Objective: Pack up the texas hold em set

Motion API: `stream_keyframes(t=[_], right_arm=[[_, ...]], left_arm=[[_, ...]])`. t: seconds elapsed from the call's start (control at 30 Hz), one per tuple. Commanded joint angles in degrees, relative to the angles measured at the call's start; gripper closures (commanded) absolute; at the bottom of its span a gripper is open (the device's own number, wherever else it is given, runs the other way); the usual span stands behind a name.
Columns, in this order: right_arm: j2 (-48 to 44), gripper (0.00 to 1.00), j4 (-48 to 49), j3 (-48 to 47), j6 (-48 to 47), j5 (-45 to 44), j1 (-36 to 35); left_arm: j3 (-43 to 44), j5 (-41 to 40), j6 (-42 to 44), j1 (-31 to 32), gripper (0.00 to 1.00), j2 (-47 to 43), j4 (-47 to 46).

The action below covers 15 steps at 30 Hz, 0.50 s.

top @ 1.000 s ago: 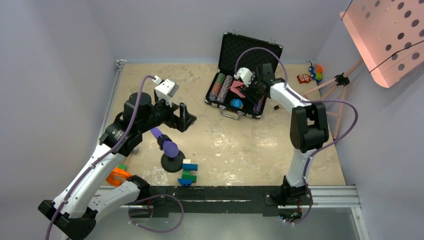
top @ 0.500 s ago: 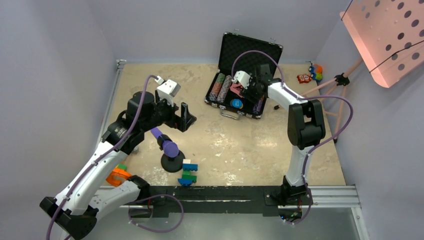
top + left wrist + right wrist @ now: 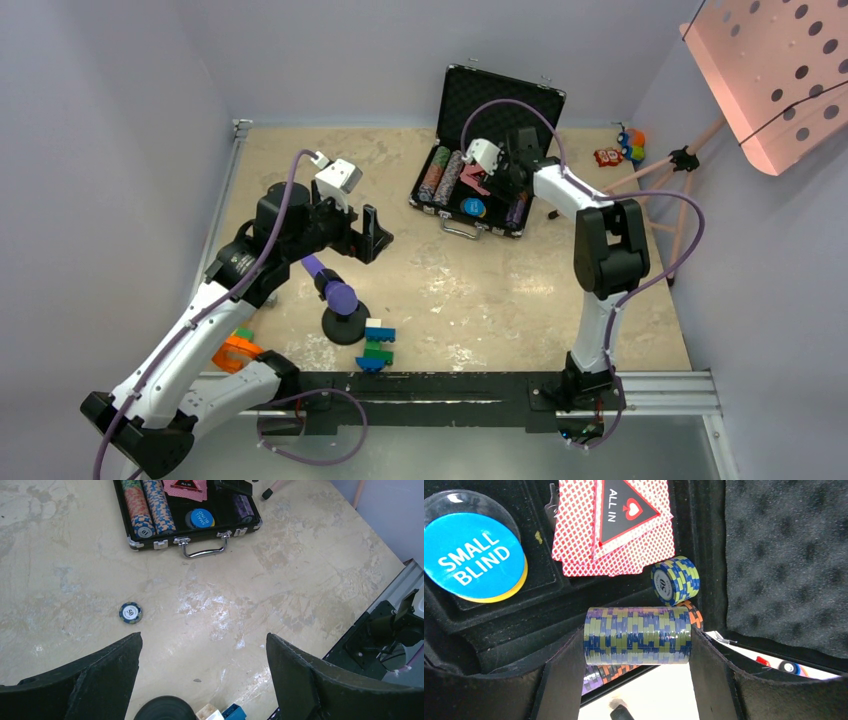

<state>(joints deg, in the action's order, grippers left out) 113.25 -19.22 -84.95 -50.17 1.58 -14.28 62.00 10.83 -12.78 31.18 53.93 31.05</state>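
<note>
The blue-green stack would land inside the case by the short stack, because a free slot is close below. My right gripper should open now.
The black case (image 3: 448,212) lies open at the table's back, its foam lid (image 3: 500,98) upright. It holds chip rows (image 3: 441,175), pink cards (image 3: 611,527) with an ALL IN marker, and a blue SMALL BLIND button (image 3: 471,555) over a yellow one. My right gripper (image 3: 637,652) is shut on a stack of blue-green chips (image 3: 637,635) over the case's right side, above orange and purple chips (image 3: 596,675). A short blue-green stack (image 3: 675,580) lies beside the cards. A single chip (image 3: 130,613) lies on the table before my open, empty left gripper (image 3: 202,652).
A purple-tipped object on a black round base (image 3: 343,322) and a toy-brick figure (image 3: 378,345) stand near the front. An orange toy (image 3: 238,350) sits under the left arm. Small toys (image 3: 620,148) and a pink perforated stand (image 3: 775,70) are at the right.
My right gripper has shifted a little left and back over the case with the chip stack. The left arm has barely moved.
</note>
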Motion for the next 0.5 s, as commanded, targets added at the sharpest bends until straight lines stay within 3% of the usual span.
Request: stream_keyframes(t=[0.0,0.3,0.33,0.37,0.47], right_arm=[[-1.85,0.43,6.18,-1.01,0.05,-3.06,-0.73],[-1.34,0.41,6.49,0.37,0.64,-2.76,-1.52],[-1.14,0.17,5.95,0.23,0.76,-2.47,-1.68],[-0.99,0.09,5.8,0.19,0.84,-2.37,-1.75],[-0.67,0.06,5.76,0.14,0.87,-2.76,-1.97]], left_arm=[[0.24,0.11,0.38,-0.18,0.03,0.01,-0.64],[0.32,0.38,0.38,-0.17,0.03,-0.23,-0.58],[0.32,0.37,0.38,-0.19,0.03,-0.23,-0.55],[0.32,0.4,0.38,-0.16,0.03,-0.23,-0.55],[0.36,0.25,0.49,-0.15,0.03,-0.23,-0.48]])
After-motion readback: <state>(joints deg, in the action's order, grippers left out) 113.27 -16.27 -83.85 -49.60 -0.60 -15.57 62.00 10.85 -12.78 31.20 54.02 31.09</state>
